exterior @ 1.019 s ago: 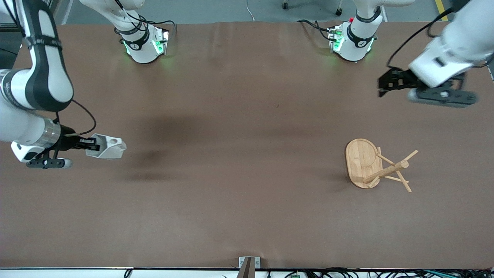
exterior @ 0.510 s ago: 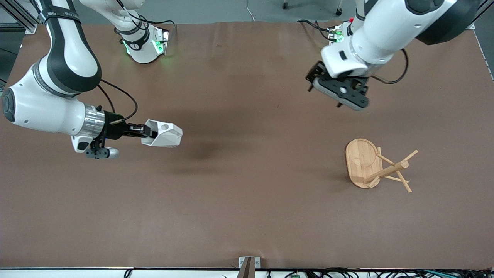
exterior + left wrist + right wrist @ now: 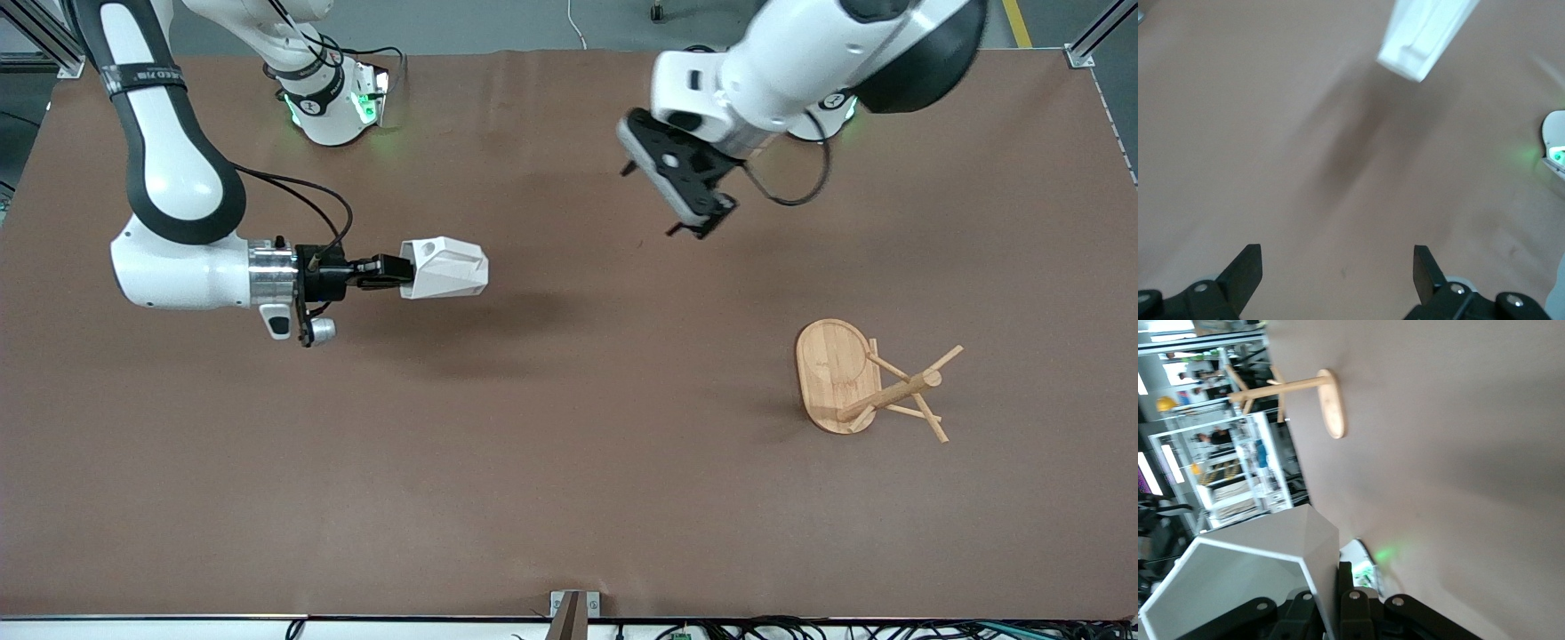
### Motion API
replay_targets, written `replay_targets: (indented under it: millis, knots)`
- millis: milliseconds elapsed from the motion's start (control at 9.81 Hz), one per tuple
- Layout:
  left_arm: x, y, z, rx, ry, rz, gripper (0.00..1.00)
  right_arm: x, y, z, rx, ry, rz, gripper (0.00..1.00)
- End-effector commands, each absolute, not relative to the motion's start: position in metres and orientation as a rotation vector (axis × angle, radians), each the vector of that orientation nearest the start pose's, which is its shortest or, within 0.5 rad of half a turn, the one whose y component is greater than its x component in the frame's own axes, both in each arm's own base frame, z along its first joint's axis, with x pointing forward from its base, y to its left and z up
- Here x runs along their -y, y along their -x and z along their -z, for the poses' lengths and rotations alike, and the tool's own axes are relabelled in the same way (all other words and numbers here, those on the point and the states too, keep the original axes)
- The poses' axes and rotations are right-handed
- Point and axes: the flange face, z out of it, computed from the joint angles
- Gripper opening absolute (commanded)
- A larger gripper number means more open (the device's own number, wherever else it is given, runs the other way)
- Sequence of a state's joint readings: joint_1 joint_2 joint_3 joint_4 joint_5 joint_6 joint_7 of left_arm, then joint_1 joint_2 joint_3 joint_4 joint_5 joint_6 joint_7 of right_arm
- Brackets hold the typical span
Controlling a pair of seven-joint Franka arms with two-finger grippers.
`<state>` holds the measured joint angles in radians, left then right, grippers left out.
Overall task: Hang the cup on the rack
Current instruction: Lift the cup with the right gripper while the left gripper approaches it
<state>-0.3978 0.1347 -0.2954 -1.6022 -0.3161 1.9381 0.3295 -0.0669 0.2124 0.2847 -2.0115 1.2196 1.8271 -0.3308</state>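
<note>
Next, my left gripper grabs the white faceted cup by its closed end (image 3: 469, 268) to hang it on the wooden rack (image 3: 869, 386).
The white faceted cup (image 3: 449, 267) hangs on its side above the brown table, rim toward the right wrist. My right gripper (image 3: 391, 271) is shut on the cup's wall, one finger (image 3: 1350, 600) outside and one inside the cup (image 3: 1251, 573). The bamboo rack (image 3: 867, 382) stands on its oval base (image 3: 831, 369) toward the left arm's end of the table, and the right wrist view shows the rack (image 3: 1311, 393) well off. My left gripper (image 3: 680, 182) hovers open over bare table, nothing between its fingers (image 3: 1245, 273). The left wrist view catches the cup (image 3: 1425, 33) at its edge.
The brown table (image 3: 569, 462) carries only the rack. The two arm bases (image 3: 333, 98) with green lights stand along the edge farthest from the front camera. A small metal bracket (image 3: 573, 604) sits at the nearest edge.
The right arm has carried the cup from its end of the table toward the middle. The left arm has swung in from its own end toward the middle, still open.
</note>
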Motion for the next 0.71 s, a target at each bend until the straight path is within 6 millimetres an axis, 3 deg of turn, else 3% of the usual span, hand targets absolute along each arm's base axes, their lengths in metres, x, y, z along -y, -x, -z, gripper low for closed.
replay_targets:
  millis: [0, 102, 306, 408, 611]
  knots:
    - [0.465, -0.473, -0.557, -1.72, 3.052, 0.255, 1.0, -0.224, -0.53, -0.381, -0.047, 1.83, -0.31, 0.0]
    - [0.479, -0.474, -0.554, -1.702, 3.028, 0.267, 1.0, -0.24, -0.524, -0.384, -0.044, 1.795, -0.325, 0.0]
    - [0.516, -0.438, -0.549, -1.687, 3.01, 0.225, 1.0, -0.259, -0.515, -0.384, -0.042, 1.757, -0.352, 0.0]
    - [0.521, -0.433, -0.546, -1.7, 2.948, 0.243, 1.0, -0.27, -0.51, -0.385, -0.043, 1.73, -0.364, 0.0]
    - [0.524, -0.433, -0.54, -1.75, 2.866, 0.256, 1.0, -0.27, -0.509, -0.383, -0.029, 1.728, -0.352, 0.0]
